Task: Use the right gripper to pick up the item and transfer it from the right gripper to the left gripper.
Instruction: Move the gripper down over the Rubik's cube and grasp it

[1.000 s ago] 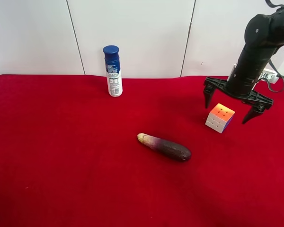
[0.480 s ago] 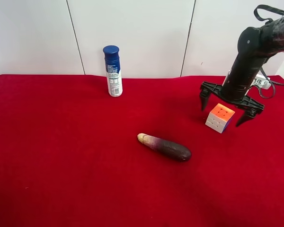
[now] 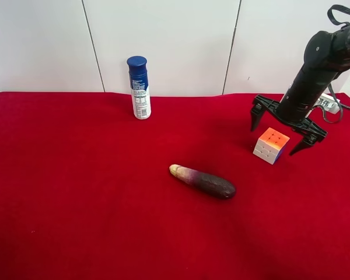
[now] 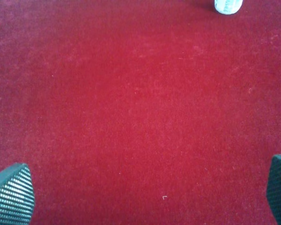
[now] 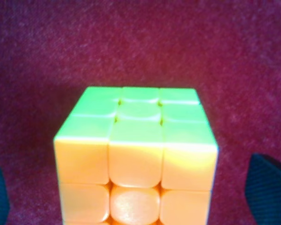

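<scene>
I need to grab the puzzle cube (image 3: 272,145) with my right gripper next, by its blue side (image 3: 280,154) and the side opposite, to pass it to my left gripper.
The item, a small puzzle cube (image 3: 272,145) with an orange top and white side, rests on the red cloth at the right of the exterior high view. The right gripper (image 3: 274,139) is open, with one pointed finger on each side of the cube, not touching it. In the right wrist view the cube (image 5: 136,154) fills the middle, green and orange faces showing, between the right gripper's (image 5: 133,192) spread fingertips (image 5: 270,187). The left gripper (image 4: 145,192) is open and empty over bare red cloth; it does not show in the exterior high view.
A dark purple eggplant-like object (image 3: 204,181) lies on the cloth left of and nearer than the cube. A blue-capped white can (image 3: 139,87) stands at the back; its base shows in the left wrist view (image 4: 228,4). A white wall stands behind the table.
The right gripper has come down and slightly left, so its open fingers now flank the cube. The cube has not moved.
</scene>
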You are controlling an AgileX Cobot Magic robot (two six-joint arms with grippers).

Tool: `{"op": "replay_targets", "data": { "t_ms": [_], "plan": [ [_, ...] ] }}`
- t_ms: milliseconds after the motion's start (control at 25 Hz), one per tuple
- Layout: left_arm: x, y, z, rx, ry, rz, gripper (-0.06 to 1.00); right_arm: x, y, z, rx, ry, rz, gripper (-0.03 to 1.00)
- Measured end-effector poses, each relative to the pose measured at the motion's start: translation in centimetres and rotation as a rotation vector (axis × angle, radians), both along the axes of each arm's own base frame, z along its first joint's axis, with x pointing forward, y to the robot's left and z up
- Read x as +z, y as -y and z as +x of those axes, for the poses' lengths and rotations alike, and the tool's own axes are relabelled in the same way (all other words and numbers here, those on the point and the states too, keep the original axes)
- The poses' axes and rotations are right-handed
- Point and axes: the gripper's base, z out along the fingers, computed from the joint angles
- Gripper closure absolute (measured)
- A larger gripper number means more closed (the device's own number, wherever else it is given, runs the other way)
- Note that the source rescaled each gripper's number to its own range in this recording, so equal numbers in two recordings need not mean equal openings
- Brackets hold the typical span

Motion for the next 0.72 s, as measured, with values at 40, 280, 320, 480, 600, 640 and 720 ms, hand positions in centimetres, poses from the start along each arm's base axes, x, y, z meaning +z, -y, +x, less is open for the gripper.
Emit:
{"op": "replay_targets", "data": {
  "t_ms": [40, 280, 320, 480, 600, 640, 720],
  "plan": [
    [0.00, 0.00, 0.00, 0.000, 0.000, 0.000, -0.06, 0.00, -0.01, 0.00, 0.000, 0.000, 0.001, -0.03],
    [0.00, 0.00, 0.00, 0.000, 0.000, 0.000, -0.06, 0.00, -0.01, 0.00, 0.007, 0.001, 0.000, -0.03],
    [0.00, 0.00, 0.00, 0.000, 0.000, 0.000, -0.06, 0.00, -0.01, 0.00, 0.007, 0.001, 0.000, -0.03],
    [0.00, 0.00, 0.00, 0.000, 0.000, 0.000, -0.06, 0.00, -0.01, 0.00, 0.007, 0.001, 0.000, -0.03],
    [0.00, 0.00, 0.00, 0.000, 0.000, 0.000, -0.06, 0.00, -0.02, -0.01, 0.006, 0.000, 0.001, -0.03],
    [0.00, 0.00, 0.00, 0.000, 0.000, 0.000, -0.06, -0.16, -0.02, -0.02, 0.007, -0.007, 0.001, -0.03],
    [0.00, 0.00, 0.00, 0.000, 0.000, 0.000, -0.06, -0.60, -0.02, -0.11, 0.000, -0.031, 0.010, -0.03]
  ]
}}
